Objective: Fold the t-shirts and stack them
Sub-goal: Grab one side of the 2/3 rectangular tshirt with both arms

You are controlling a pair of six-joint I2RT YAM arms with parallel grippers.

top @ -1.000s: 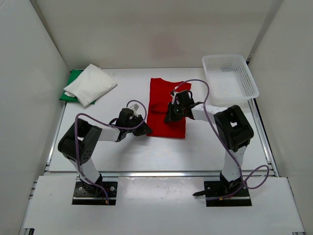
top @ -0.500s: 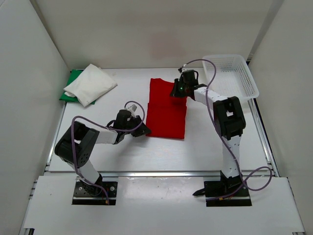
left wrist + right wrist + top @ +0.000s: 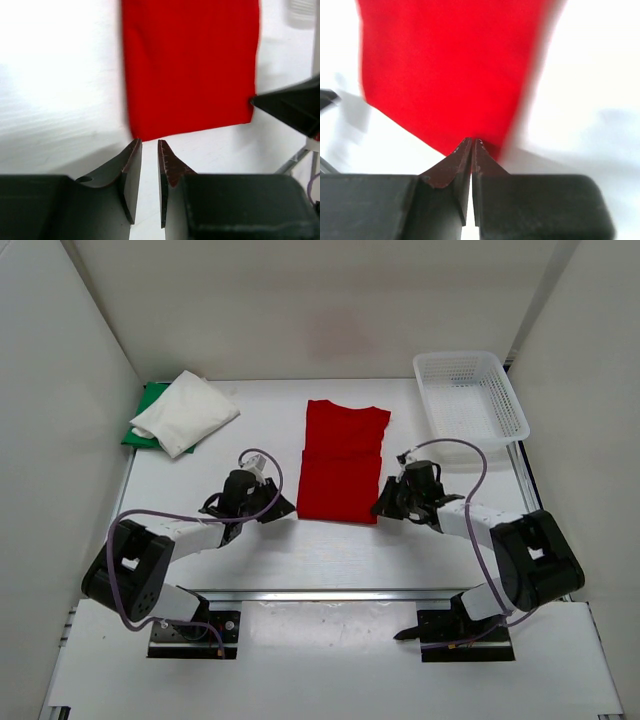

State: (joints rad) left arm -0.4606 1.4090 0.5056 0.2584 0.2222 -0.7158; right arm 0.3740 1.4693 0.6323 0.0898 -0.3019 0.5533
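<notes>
The fingers are around white tabletop, short of the red t-shirt's corner (image 3: 300, 516) (image 3: 136, 133). My left gripper will first move forward and then close on the t-shirt's corner.
The red t-shirt (image 3: 340, 460) lies flat in the middle of the table, folded into a long rectangle with its collar at the far end. It fills part of the left wrist view (image 3: 190, 70) and the right wrist view (image 3: 450, 70). My left gripper (image 3: 288, 510) sits low at the shirt's near left corner, its jaws (image 3: 149, 146) a narrow gap apart with nothing between them. My right gripper (image 3: 379, 508) is low at the near right corner, shut, its tips (image 3: 472, 142) against the cloth's edge. The folded white t-shirt (image 3: 186, 412) rests on the green t-shirt (image 3: 146, 420) at the far left.
A white mesh basket (image 3: 470, 395) stands at the far right corner. White walls enclose the table on three sides. The right gripper's black finger (image 3: 290, 107) shows at the right edge of the left wrist view.
My right gripper went up to the shirt's collar end, then swung back down to its near right corner. The far part of the shirt now lies spread flat. My left arm rose a little, staying by the near left corner.
</notes>
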